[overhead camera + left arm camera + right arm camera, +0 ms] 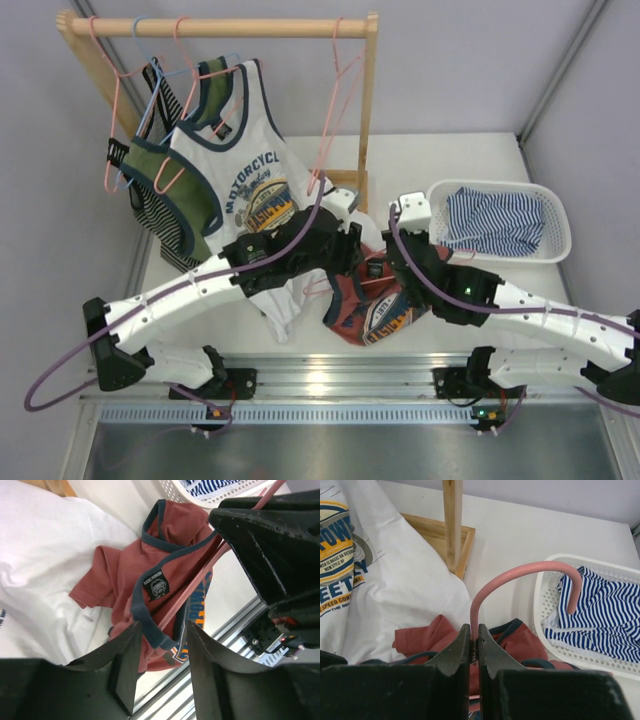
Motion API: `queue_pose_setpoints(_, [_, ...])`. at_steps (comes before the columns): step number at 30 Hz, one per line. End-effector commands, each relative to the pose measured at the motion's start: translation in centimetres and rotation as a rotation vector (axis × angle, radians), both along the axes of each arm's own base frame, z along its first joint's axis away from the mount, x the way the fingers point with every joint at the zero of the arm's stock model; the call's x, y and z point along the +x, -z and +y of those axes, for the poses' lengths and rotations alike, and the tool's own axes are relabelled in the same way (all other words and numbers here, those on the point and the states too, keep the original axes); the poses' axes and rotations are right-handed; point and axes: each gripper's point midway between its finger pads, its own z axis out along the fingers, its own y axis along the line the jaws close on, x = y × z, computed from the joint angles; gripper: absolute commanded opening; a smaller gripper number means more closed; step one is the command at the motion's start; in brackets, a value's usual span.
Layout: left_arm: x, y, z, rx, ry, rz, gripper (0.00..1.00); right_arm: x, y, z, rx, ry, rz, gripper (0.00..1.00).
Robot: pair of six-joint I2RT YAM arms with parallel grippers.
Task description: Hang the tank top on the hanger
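My left gripper next needs to pinch the tank top's navy trim loop and the hanger's rod end together, so the hanger's hook stays free to hang the tank top.
The rust-red tank top (372, 305) with navy trim lies crumpled on the table between my two arms, its print facing up. My right gripper (474, 630) is shut on the neck of the pink hanger (530, 570), just below its curved hook, and holds it over the top. In the left wrist view the hanger's rod (195, 587) passes through the top's neck opening (150, 587). My left gripper (164, 627) is open, with a loop of navy trim hanging between its jaws. In the top view the left gripper (352, 250) and the right gripper (395, 262) are close together above the top.
A wooden rack (220, 28) at the back left holds a white "Motorcycle" tank (250, 180), a green top (165, 175), spare pink hangers (335, 110) and a light blue one (150, 100). A white basket (490, 185) with a striped garment (495, 220) stands at the right.
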Motion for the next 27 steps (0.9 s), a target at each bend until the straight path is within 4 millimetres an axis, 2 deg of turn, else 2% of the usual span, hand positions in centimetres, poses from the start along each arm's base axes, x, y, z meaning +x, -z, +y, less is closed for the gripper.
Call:
queue_pose_setpoints(1, [-0.5,-3.2,1.8,-0.052,0.020,-0.082,0.48,-0.1,-2.9,0.3,0.065,0.001,-0.043,0.00])
queue_pose_setpoints(2, [-0.6,-3.7,2.0,-0.063,0.029,-0.096,0.54,-0.2,-3.0,0.4,0.070,-0.008,-0.042,0.00])
queue_pose_setpoints(4, [-1.0,-4.9,2.7,-0.078,0.048,-0.138,0.55,-0.3,-3.1,0.5,0.067,-0.018,-0.038,0.00])
queue_pose_setpoints(6, [-1.2,-5.3,3.3,-0.060,0.069,-0.171,0.55,-0.3,-3.1,0.5,0.064,-0.024,-0.035,0.00])
queue_pose_setpoints(11, [-2.6,-1.9,3.9,0.063,0.180,-0.140,0.53,-0.5,-3.4,0.6,0.064,-0.048,-0.027,0.00])
queue_pose_setpoints(12, [-3.1,-1.9,3.7,0.051,0.216,-0.137,0.53,-0.6,-3.6,0.6,0.068,-0.054,-0.028,0.00])
queue_pose_setpoints(19, [-3.9,-0.4,3.4,0.087,0.303,-0.139,0.54,-0.9,-5.2,0.7,0.074,-0.096,-0.034,0.00])
queue_pose_setpoints(27, [-3.2,0.5,3.4,0.125,0.303,-0.161,0.54,-1.1,-5.8,0.8,0.077,-0.116,-0.037,0.00])
